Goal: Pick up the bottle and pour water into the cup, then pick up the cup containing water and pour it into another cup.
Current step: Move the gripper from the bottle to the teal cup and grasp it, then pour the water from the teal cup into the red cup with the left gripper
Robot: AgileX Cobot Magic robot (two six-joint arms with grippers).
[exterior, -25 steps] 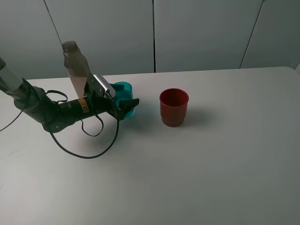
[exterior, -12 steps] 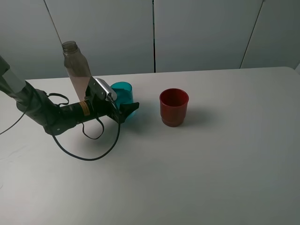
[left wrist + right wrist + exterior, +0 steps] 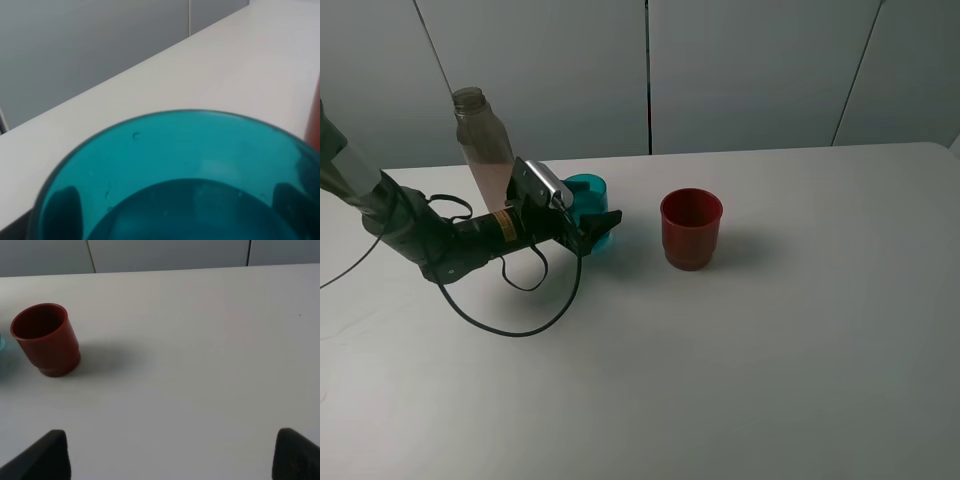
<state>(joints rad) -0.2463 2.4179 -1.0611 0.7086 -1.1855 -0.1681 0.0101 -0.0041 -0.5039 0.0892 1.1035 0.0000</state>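
The teal tumbler has its side right beside my fingers in the left wrist view, and they are below the tumbler's rim, so my left gripper needs to close on it.
The bottle (image 3: 485,150) stands upright at the back left, behind my left arm, with nothing holding it. Just right of it is the cup (image 3: 588,190), a teal tumbler with water in it (image 3: 200,165). My left gripper (image 3: 600,228) is open, one finger on each side of the tumbler. Its dark fingers (image 3: 62,210) show through the tumbler's wall. The other cup, dark red (image 3: 691,228) (image 3: 46,339), stands alone to the right and looks empty. My right gripper (image 3: 172,460) is open, well back from the red cup, with nothing between its fingertips.
The white table (image 3: 770,350) runs up to a grey panelled wall (image 3: 750,70) at the back. A black cable (image 3: 510,320) loops on the table below my left arm.
My left gripper rose slightly and shifted a little right beside the teal cup. The teal cup has shifted slightly right; the red cup and the bottle have not moved.
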